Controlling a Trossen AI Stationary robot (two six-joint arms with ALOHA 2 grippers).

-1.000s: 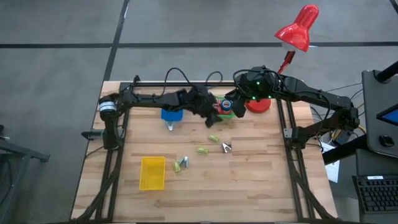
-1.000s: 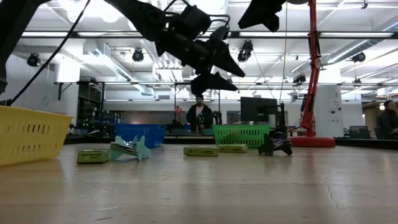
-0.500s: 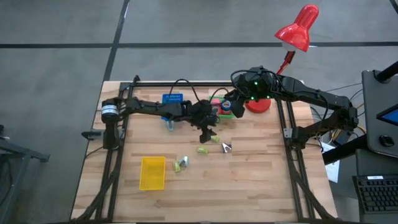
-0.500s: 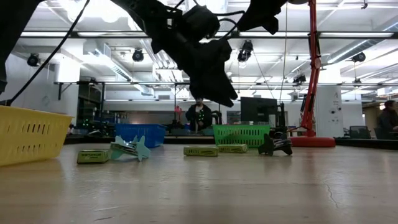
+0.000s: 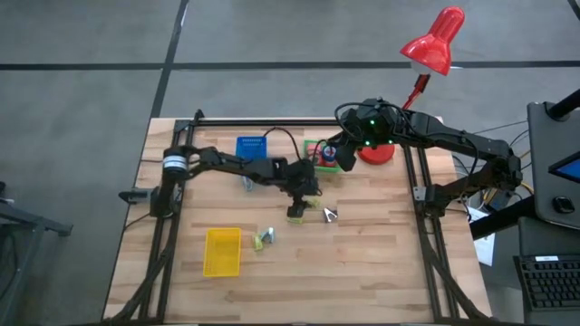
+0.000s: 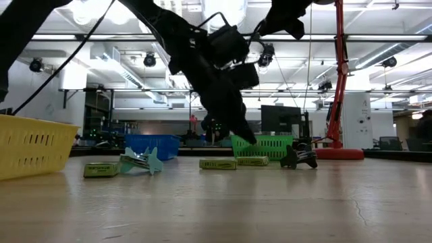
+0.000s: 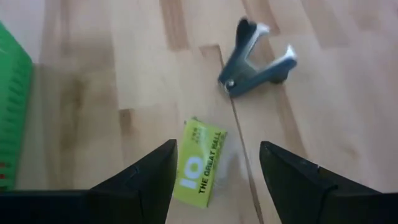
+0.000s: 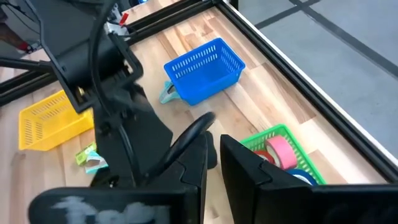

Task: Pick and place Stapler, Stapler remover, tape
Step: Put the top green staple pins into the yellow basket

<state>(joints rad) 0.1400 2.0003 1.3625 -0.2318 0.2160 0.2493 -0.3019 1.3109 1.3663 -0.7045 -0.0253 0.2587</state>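
Note:
The fingers of my left gripper stop above the yellow-green staple box (image 7: 199, 171) in the left wrist view, so they would miss it if they closed now. My gripper should lower before it closes on the box.
My left gripper (image 5: 302, 197) is open and hangs just above a yellow-green staple box (image 7: 199, 171), with one finger on either side of the box and neither touching it. A dark staple remover (image 7: 255, 59) lies on the wood just beyond the box, toward the table's right, and also shows in the high view (image 5: 329, 215). My right gripper (image 8: 213, 163) is shut and empty above the green bin (image 8: 283, 132). That bin holds a pinkish-red tape roll (image 8: 280, 149) and a blue tape roll (image 8: 303, 178). No stapler shows.
A blue bin (image 5: 252, 147) stands at the far side, with a teal staple remover (image 5: 247, 184) beside it. A yellow bin (image 5: 222, 251) stands near left. Another teal remover and a staple box (image 5: 263, 238) lie next to it. A red lamp (image 5: 435, 41) stands at far right.
My left gripper has moved from beside the green bin toward the table's near edge. It has come down over the yellow-green staple box and has tipped to point downward. The blue bin's far end now shows in the high view, with its near end under the arm.

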